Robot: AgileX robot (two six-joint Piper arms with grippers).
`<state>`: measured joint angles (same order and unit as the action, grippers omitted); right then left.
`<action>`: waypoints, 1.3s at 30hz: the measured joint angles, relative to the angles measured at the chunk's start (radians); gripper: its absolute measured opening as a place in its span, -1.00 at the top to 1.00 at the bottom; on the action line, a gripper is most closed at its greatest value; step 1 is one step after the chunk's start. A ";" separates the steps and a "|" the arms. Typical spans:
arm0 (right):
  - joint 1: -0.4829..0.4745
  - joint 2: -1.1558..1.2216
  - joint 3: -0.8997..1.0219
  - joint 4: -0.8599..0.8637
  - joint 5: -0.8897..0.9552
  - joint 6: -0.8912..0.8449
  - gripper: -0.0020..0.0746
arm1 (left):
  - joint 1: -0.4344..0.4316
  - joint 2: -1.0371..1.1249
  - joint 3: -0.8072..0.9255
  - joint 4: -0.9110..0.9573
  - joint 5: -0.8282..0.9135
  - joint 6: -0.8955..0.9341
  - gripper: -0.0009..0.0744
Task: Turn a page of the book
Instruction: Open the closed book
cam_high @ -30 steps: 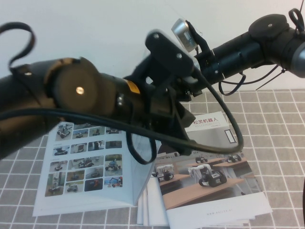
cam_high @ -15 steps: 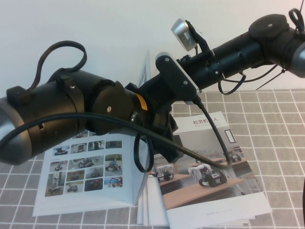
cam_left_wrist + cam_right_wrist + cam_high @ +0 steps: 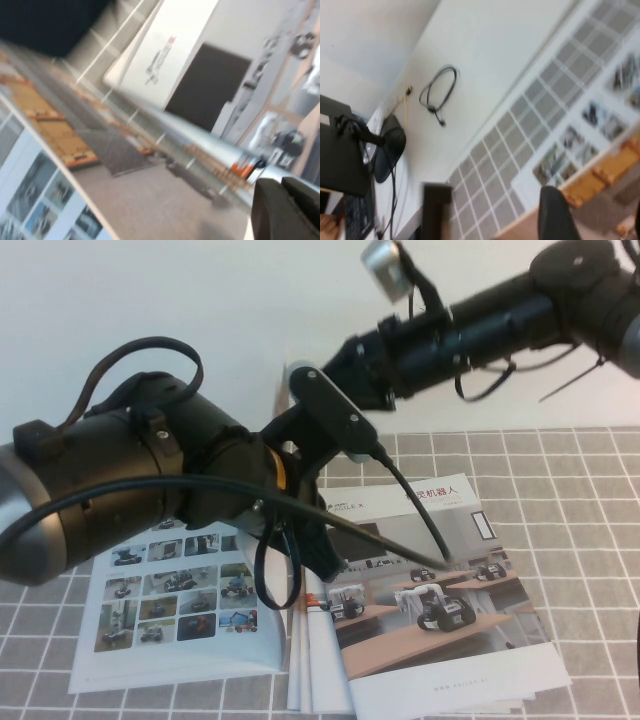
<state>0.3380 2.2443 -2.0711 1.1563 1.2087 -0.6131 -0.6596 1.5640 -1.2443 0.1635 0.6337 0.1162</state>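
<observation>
The page [image 3: 600, 155] stands upright above the book's spine, so the left gripper needs to push it over to the left and down flat next.
The book [image 3: 180, 590] lies open on the tiled table, and its left leaf shows grids of robot photos. The page [image 3: 284, 405] stands upright, edge-on, above the spine. My right gripper [image 3: 335, 362] reaches in from the upper right, right beside the page's top edge. In the right wrist view the page's warehouse side [image 3: 610, 170] shows between its parted fingers [image 3: 555, 215]. My left gripper [image 3: 325, 558] hangs low over the spine, its fingers [image 3: 282, 200] together with nothing seen between them. The page's warehouse photo [image 3: 100, 145] shows blurred in the left wrist view.
A fanned stack of brochures [image 3: 440, 630] with a robots-on-desks cover lies just right of the book. My bulky left arm [image 3: 150, 470] crosses over the book's upper half. A white wall [image 3: 200, 300] rises behind the table.
The page has swung up and to the left. My right gripper rose nearly straight up. My left arm drew back to the left and its gripper dropped towards the spine.
</observation>
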 joint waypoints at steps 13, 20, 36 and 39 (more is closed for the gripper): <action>0.000 -0.004 -0.171 -0.379 0.019 0.071 0.17 | 0.000 0.000 0.000 0.218 0.174 -0.375 0.99; 0.021 0.025 -0.165 -0.658 0.025 0.136 0.75 | 0.000 0.006 0.000 0.226 0.292 -0.419 0.99; 0.092 0.132 -0.165 -0.755 0.025 0.132 0.95 | 0.009 0.154 0.037 0.230 0.321 -0.590 0.99; 0.092 0.135 -0.165 -0.768 0.025 0.128 0.95 | 0.030 0.189 0.056 0.219 0.301 -0.608 0.99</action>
<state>0.4301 2.3797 -2.2357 0.3879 1.2337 -0.4847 -0.6296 1.7533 -1.1887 0.3828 0.9346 -0.4920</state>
